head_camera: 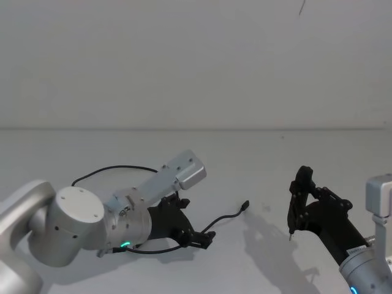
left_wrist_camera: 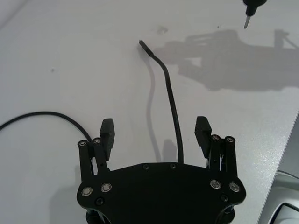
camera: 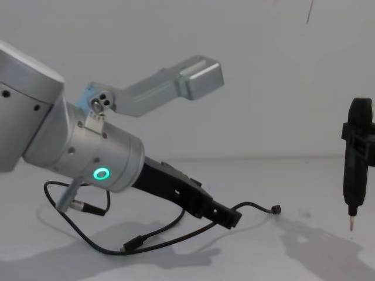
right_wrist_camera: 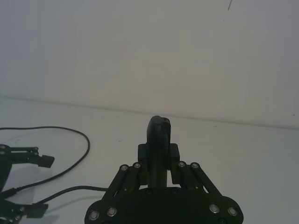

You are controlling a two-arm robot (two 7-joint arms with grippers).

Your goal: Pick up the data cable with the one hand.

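Note:
My left gripper grabs the thin black cord behind that plug [left_wrist_camera: 174, 112] next, so the data cable's small plug [left_wrist_camera: 145, 47] stays free.
The data cable [head_camera: 223, 218] is a thin black cord lying on the white table [head_camera: 257, 159], with one small plug [head_camera: 245, 205] pointing toward the middle. My left gripper [head_camera: 195, 220] sits low over it, open, and the cord [left_wrist_camera: 174, 116] runs between the two fingers [left_wrist_camera: 107, 133] without being pinched. The cord's far part loops behind the left arm [head_camera: 110, 169], and its other plug [camera: 132, 243] lies under the wrist. My right gripper [head_camera: 298, 205] hovers to the right, shut on a slim black pen-like tool [camera: 354, 170] with a metal tip.
The white table meets a plain white wall [head_camera: 196, 61] at the back. Open tabletop lies between the two arms and beyond the plug. The left arm's silver wrist [camera: 99, 158] with its green ring hangs low over the looped cord.

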